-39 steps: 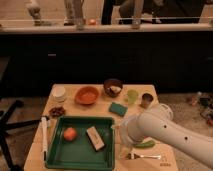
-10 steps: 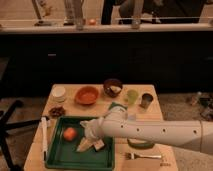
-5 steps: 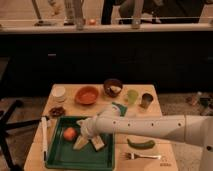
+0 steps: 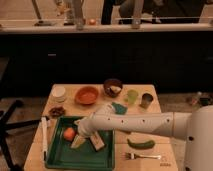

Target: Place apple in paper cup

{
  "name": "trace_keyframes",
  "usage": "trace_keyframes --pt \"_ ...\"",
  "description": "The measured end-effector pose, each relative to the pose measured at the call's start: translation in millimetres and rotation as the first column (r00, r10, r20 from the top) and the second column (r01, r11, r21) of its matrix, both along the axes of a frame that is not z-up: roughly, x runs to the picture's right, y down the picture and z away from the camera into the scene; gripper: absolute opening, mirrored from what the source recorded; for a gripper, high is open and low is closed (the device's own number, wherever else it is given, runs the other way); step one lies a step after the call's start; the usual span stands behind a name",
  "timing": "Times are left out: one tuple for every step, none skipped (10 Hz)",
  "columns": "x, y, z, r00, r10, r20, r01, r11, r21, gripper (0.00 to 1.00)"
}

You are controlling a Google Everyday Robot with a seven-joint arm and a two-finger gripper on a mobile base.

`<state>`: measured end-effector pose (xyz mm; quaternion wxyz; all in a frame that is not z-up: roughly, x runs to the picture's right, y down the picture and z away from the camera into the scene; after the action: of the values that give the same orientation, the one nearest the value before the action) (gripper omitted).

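Observation:
My gripper is going to grab the apple by its round sides next, to put the apple (image 4: 69, 133) in the paper cup (image 4: 59, 93).
The apple (image 4: 69, 133), small and orange-red, lies in the left part of the green tray (image 4: 65, 159). My gripper (image 4: 80, 136) hangs at the end of the white arm that reaches in from the right. It stands open just right of the apple and low over the tray, with nothing held. The paper cup (image 4: 59, 93), short and white, stands at the table's back left corner, well apart from the gripper.
A beige block (image 4: 97, 142) lies in the tray beside the gripper. An orange bowl (image 4: 86, 95), dark bowl (image 4: 113, 86), green cup (image 4: 132, 96) and dark cup (image 4: 146, 100) line the back. A green vegetable (image 4: 141, 144) and fork (image 4: 145, 156) lie front right.
The arm has swung left across the tray and the gripper has come down beside the apple. The apple and the cup have not moved.

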<state>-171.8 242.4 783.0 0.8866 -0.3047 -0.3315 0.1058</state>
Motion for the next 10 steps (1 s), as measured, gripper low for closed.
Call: trace_keyframes --pt "-0.9 0.6 3.6 1.000 0.002 0.003 -0.002 1.0000 -0.007 0.80" --pt "-1.8 1.1 9.2 1.000 0.004 0.007 -0.004 0.9998 -0.018 0.80" --pt "-4.0 2.1 13.1 1.000 0.000 0.012 0.000 0.9997 -0.026 0.80" --pt "-6.8 2.1 15.4 1.000 -0.004 0.017 0.005 0.9995 -0.031 0.80" --pt "-9.7 2.3 17.2 1.000 -0.008 0.022 0.009 0.9993 -0.036 0.80" --pt "-11.4 2.3 18.6 1.000 -0.011 0.026 0.012 0.9992 -0.039 0.80" --pt "-12.6 1.7 19.2 1.000 -0.011 0.028 0.012 0.9991 -0.040 0.80" --pt "-14.2 1.2 18.8 0.999 -0.011 0.032 0.012 0.9991 -0.040 0.80" --pt "-15.5 0.8 18.2 0.999 -0.011 0.035 0.012 0.9992 -0.039 0.80" --pt "-16.7 0.5 17.4 0.999 -0.011 0.038 0.013 0.9992 -0.037 0.79"
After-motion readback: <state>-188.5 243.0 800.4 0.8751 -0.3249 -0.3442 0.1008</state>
